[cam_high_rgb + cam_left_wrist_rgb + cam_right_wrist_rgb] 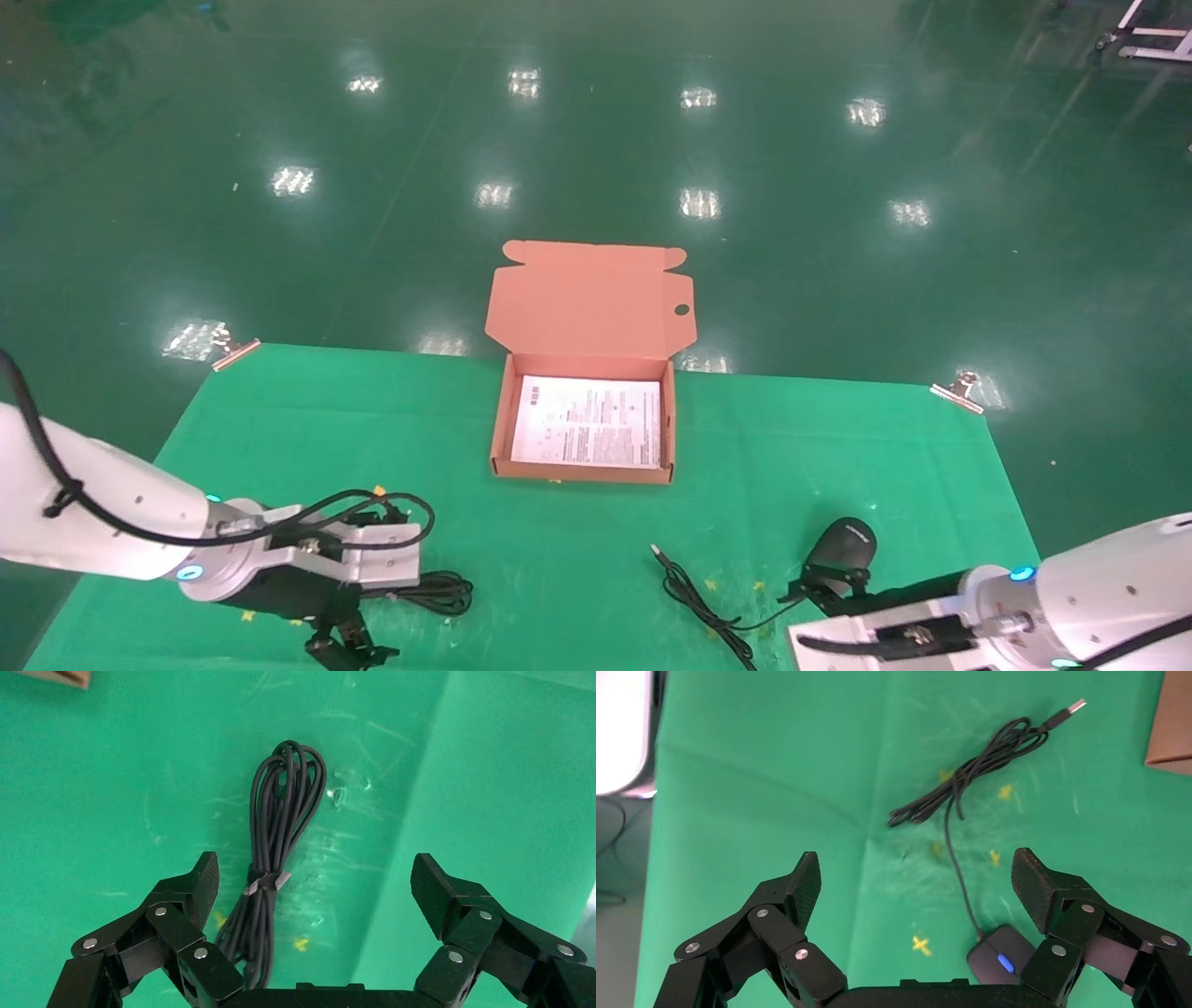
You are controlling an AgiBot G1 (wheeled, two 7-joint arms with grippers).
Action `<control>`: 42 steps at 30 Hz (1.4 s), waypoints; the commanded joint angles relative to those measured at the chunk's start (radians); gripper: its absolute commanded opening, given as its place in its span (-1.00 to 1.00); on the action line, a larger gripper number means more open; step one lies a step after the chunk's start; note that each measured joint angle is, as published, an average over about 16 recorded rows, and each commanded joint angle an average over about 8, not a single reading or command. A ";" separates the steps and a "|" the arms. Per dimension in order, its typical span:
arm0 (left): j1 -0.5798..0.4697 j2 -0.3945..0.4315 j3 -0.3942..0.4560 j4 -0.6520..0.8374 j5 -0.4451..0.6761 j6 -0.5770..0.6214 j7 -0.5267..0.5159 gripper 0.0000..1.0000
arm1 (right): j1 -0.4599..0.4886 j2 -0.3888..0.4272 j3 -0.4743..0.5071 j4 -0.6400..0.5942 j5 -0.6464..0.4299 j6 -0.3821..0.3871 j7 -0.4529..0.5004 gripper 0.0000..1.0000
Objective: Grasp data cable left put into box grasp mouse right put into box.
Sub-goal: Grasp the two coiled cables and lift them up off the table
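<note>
The cord's loose loops spread out toward the plug, so the right gripper should next pinch the mouse's cord at its tied middle, where the strands come together.
The salmon-orange box stands open at the table's far middle, its lid upright and a white printed sheet inside. The data cable, a tied black bundle, lies at the front left. My left gripper hovers open over its near end, with the bundle close to one finger; in the head view this gripper is at the front left. The black mouse lies at the front right, its cord trailing left. My right gripper is open just in front of the mouse, which sits by one finger.
A green cloth covers the table, held by clips at the far corners. Glossy green floor lies beyond. The mouse cord's USB plug points toward the box corner.
</note>
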 commanded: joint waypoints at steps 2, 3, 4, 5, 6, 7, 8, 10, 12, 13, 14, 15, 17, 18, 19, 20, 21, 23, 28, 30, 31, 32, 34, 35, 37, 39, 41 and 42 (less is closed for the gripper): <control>0.005 0.019 -0.005 0.071 -0.006 -0.025 0.004 1.00 | -0.013 -0.022 0.001 -0.026 -0.007 0.029 0.037 1.00; 0.005 0.027 -0.007 0.097 -0.009 -0.033 0.009 1.00 | -0.014 -0.032 0.000 -0.039 -0.009 0.034 0.043 1.00; 0.005 0.035 -0.009 0.123 -0.011 -0.041 0.014 1.00 | -0.014 -0.043 0.000 -0.054 -0.010 0.039 0.049 1.00; 0.004 0.043 -0.009 0.149 -0.011 -0.050 0.021 1.00 | -0.015 -0.054 -0.001 -0.069 -0.011 0.044 0.055 1.00; 0.003 0.051 -0.009 0.172 -0.011 -0.058 0.029 1.00 | -0.014 -0.065 -0.002 -0.085 -0.013 0.048 0.058 1.00; 0.002 0.059 -0.009 0.195 -0.010 -0.065 0.036 1.00 | -0.014 -0.075 -0.003 -0.101 -0.013 0.052 0.062 1.00; 0.000 0.068 -0.009 0.219 -0.010 -0.072 0.044 1.00 | -0.013 -0.086 -0.003 -0.117 -0.014 0.057 0.065 1.00; -0.004 0.083 -0.009 0.265 -0.009 -0.086 0.060 1.00 | -0.012 -0.107 -0.003 -0.149 -0.016 0.068 0.069 1.00; -0.009 0.098 -0.009 0.310 -0.009 -0.098 0.079 1.00 | -0.010 -0.128 -0.003 -0.183 -0.017 0.081 0.070 1.00; -0.011 0.106 -0.009 0.332 -0.009 -0.105 0.089 1.00 | -0.010 -0.138 -0.002 -0.200 -0.018 0.088 0.069 1.00; -0.015 0.112 -0.010 0.355 -0.010 -0.110 0.100 1.00 | -0.009 -0.149 -0.002 -0.218 -0.019 0.096 0.069 1.00; -0.019 0.118 -0.010 0.377 -0.010 -0.116 0.111 1.00 | -0.008 -0.160 -0.002 -0.236 -0.020 0.103 0.067 1.00; -0.027 0.130 -0.010 0.420 -0.010 -0.127 0.135 1.00 | -0.006 -0.180 -0.002 -0.272 -0.023 0.117 0.061 1.00; -0.032 0.136 -0.011 0.441 -0.010 -0.132 0.148 1.00 | -0.005 -0.191 -0.003 -0.290 -0.024 0.123 0.058 1.00; -0.037 0.141 -0.011 0.462 -0.010 -0.137 0.160 1.00 | -0.003 -0.202 -0.003 -0.308 -0.026 0.129 0.054 1.00; -0.043 0.146 -0.012 0.482 -0.010 -0.141 0.171 1.00 | -0.002 -0.212 -0.004 -0.325 -0.028 0.134 0.050 1.00; -0.048 0.150 -0.012 0.501 -0.011 -0.146 0.183 1.00 | 0.001 -0.222 -0.005 -0.342 -0.030 0.139 0.046 1.00; -0.057 0.159 -0.013 0.539 -0.012 -0.153 0.206 1.00 | 0.005 -0.242 -0.008 -0.374 -0.036 0.148 0.036 1.00; -0.076 0.183 -0.012 0.621 -0.011 -0.172 0.264 1.00 | 0.016 -0.288 -0.016 -0.451 -0.048 0.168 0.005 1.00; -0.081 0.192 -0.011 0.650 -0.011 -0.179 0.286 1.00 | 0.020 -0.304 -0.018 -0.480 -0.050 0.175 -0.010 1.00; -0.084 0.196 -0.012 0.664 -0.012 -0.183 0.297 1.00 | 0.022 -0.312 -0.019 -0.495 -0.051 0.177 -0.017 1.00; -0.086 0.200 -0.013 0.678 -0.013 -0.186 0.307 1.00 | 0.023 -0.319 -0.020 -0.509 -0.052 0.180 -0.025 1.00; -0.091 0.207 -0.015 0.702 -0.017 -0.193 0.327 1.00 | 0.025 -0.333 -0.023 -0.538 -0.054 0.184 -0.039 1.00; -0.093 0.209 -0.016 0.712 -0.019 -0.195 0.336 1.00 | 0.026 -0.338 -0.024 -0.550 -0.054 0.186 -0.045 0.93; -0.097 0.213 -0.019 0.729 -0.023 -0.200 0.353 0.61 | 0.028 -0.348 -0.026 -0.572 -0.056 0.188 -0.055 0.43; -0.101 0.216 -0.021 0.743 -0.026 -0.204 0.366 0.11 | 0.029 -0.356 -0.027 -0.592 -0.057 0.191 -0.063 -0.07; -0.104 0.218 -0.022 0.751 -0.028 -0.206 0.374 -0.39 | 0.029 -0.361 -0.027 -0.605 -0.056 0.194 -0.066 -0.57; -0.104 0.219 -0.022 0.754 -0.028 -0.207 0.375 -0.64 | 0.030 -0.363 -0.027 -0.608 -0.056 0.195 -0.067 -0.82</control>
